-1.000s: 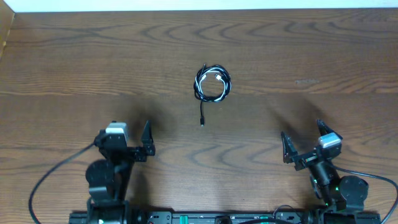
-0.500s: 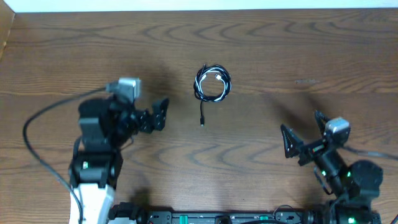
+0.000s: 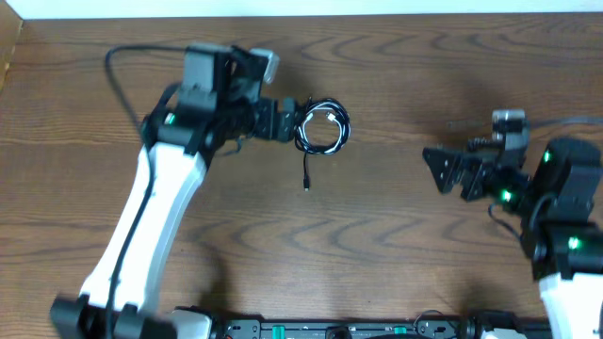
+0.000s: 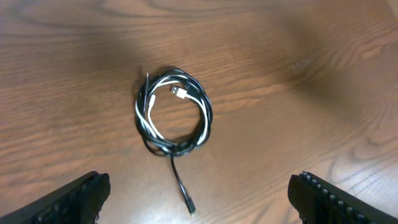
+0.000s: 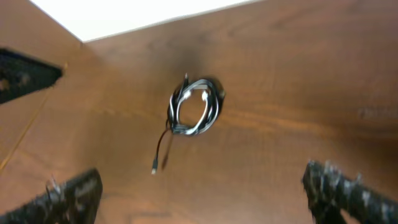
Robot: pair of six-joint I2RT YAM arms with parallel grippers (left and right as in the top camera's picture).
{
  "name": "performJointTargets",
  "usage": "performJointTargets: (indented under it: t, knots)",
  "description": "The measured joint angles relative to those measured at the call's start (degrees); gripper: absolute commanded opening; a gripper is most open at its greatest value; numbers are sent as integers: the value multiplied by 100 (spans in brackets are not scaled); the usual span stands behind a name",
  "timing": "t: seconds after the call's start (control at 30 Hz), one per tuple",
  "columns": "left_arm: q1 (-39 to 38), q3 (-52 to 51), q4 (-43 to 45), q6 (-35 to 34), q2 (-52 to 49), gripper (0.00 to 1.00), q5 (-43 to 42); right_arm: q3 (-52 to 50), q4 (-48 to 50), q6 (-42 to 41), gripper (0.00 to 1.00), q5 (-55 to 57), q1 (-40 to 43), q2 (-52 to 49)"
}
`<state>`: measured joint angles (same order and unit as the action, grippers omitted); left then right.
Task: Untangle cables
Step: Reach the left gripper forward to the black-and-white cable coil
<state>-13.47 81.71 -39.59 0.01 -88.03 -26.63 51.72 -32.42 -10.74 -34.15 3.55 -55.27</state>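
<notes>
My left gripper is about to grab the bundled cable pieces on the coil's nearest side. The opposite side of the coil then stays free for my right gripper to untangle.
The cables [image 3: 322, 129], one thin black and one thin white, lie wound together in one small coil on the wooden table. A black tail with a plug [image 3: 306, 185] runs out toward the front. The coil also shows in the left wrist view [image 4: 175, 119] and in the right wrist view [image 5: 195, 107]. My left gripper [image 3: 287, 122] is open and empty, just left of the coil. In its wrist view the fingers [image 4: 199, 199] stand wide apart on either side of the tail plug [image 4: 189, 205]. My right gripper [image 3: 438, 169] is open and empty, well right of the coil.
The white far edge of the table [image 3: 301, 8] runs along the top. My left arm [image 3: 160, 198] stretches diagonally across the left side. My right arm's body [image 3: 565, 198] stands at the right edge.
My left arm has swung far forward and right, from the front left to beside the coil. My right gripper has risen and moved forward. The cables have not moved.
</notes>
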Motion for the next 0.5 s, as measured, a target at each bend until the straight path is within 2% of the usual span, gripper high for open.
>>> performJointTargets:
  t: [0.13,0.37,0.5]
  knots:
    - [-90,168,146,2,-605,98,0,490,-4,0,99,-20,0,-551]
    - [-105,168,566,0,-1285,100,-4,525,168,-227,99,-105,0,-918]
    - [-105,170,1016,-68,-1703,85,4,525,70,-238,92,-127,-2,-957]
